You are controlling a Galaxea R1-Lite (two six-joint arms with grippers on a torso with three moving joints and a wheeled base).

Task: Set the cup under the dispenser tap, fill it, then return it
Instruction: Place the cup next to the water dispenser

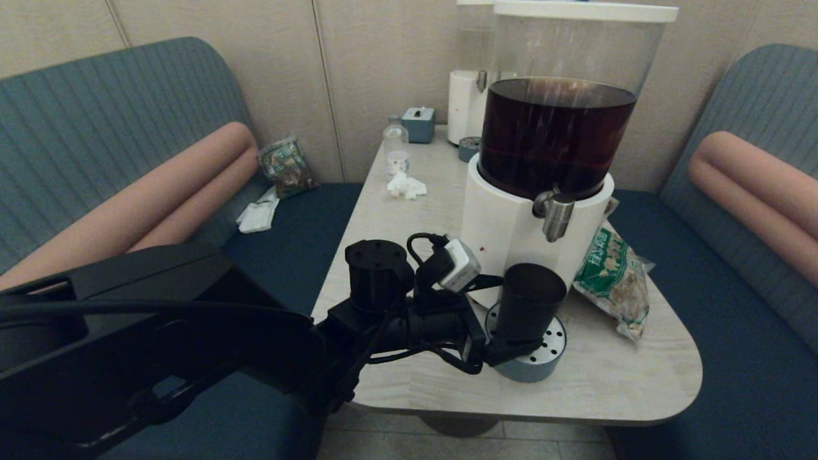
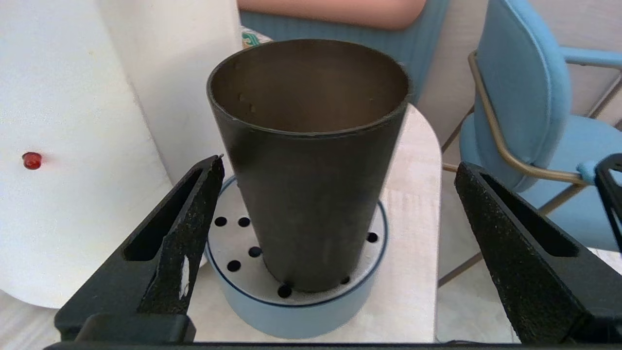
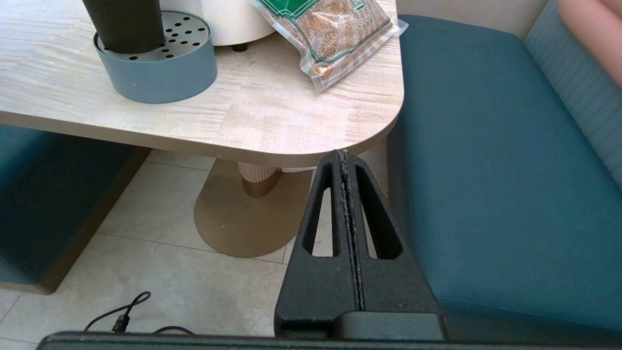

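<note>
My left gripper isn't ready to close, as its fingers stop short of the black cup's side (image 2: 312,204) above the drip tray (image 2: 239,265). It should first move toward the cup's side, then close on the cup's side.
The black cup (image 1: 530,300) stands upright on the round grey drip tray (image 1: 555,359) in front of the big dispenser's white base (image 1: 505,223). The silver tap (image 1: 555,214) hangs just above the cup's rim, towards its right side. I see no liquid inside the cup (image 2: 308,170). My left gripper (image 2: 338,164) is open, with one finger (image 2: 184,228) on each side of the cup and neither touching it. In the head view it reaches the cup's base from the left (image 1: 495,348). My right gripper (image 3: 344,154) is shut on nothing, parked in front of the table's near right corner.
A green snack bag (image 1: 613,275) lies right of the dispenser. Farther back stand a small clear bottle (image 1: 395,144), crumpled tissue (image 1: 406,186), a tissue box (image 1: 418,123) and a smaller white dispenser (image 1: 466,102). Blue benches flank the table (image 1: 415,377).
</note>
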